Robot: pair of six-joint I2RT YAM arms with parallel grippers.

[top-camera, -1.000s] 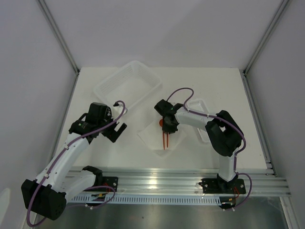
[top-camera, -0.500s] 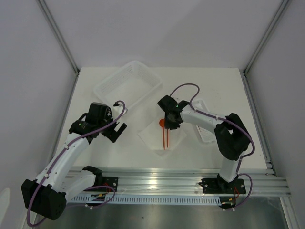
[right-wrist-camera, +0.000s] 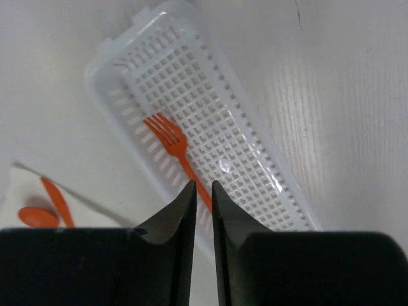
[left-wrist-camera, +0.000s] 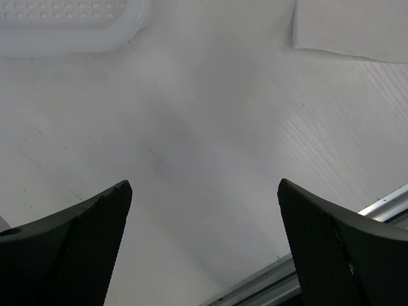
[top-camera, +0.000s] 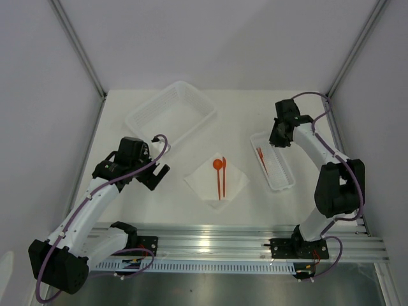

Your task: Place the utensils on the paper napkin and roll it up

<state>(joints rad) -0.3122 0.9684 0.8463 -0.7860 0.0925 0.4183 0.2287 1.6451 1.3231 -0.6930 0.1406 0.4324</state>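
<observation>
My right gripper should grab the fork by its handle [top-camera: 263, 163] next, with a finger on either side. Then it can lay the fork flat alongside the spoon [top-camera: 217, 166] on the napkin.
The paper napkin [top-camera: 234, 185] lies at the table's middle with two orange-red utensils on it, a spoon [top-camera: 217, 166] and a knife [top-camera: 224, 173] side by side. A third utensil, a fork [top-camera: 261, 155], rests in the narrow white tray [top-camera: 284, 182]. In the right wrist view the fork [right-wrist-camera: 171, 141] lies just ahead of my right gripper [right-wrist-camera: 203, 183], whose fingers stand a narrow gap apart with nothing in them. My right gripper [top-camera: 275, 138] hangs over the tray's far end. Left of the napkin, my left gripper [top-camera: 159, 173] is wide open and holds nothing.
A large white mesh basket [top-camera: 171, 115] stands at the back left; its corner [left-wrist-camera: 64, 25] shows in the left wrist view, as does the napkin's edge [left-wrist-camera: 350, 29]. The aluminium rail [top-camera: 242, 242] runs along the near edge. Walls close both sides.
My right gripper left the napkin and swung to the back right over the tray, its jaws narrowing. The spoon and knife stay on the napkin. The left arm has not moved.
</observation>
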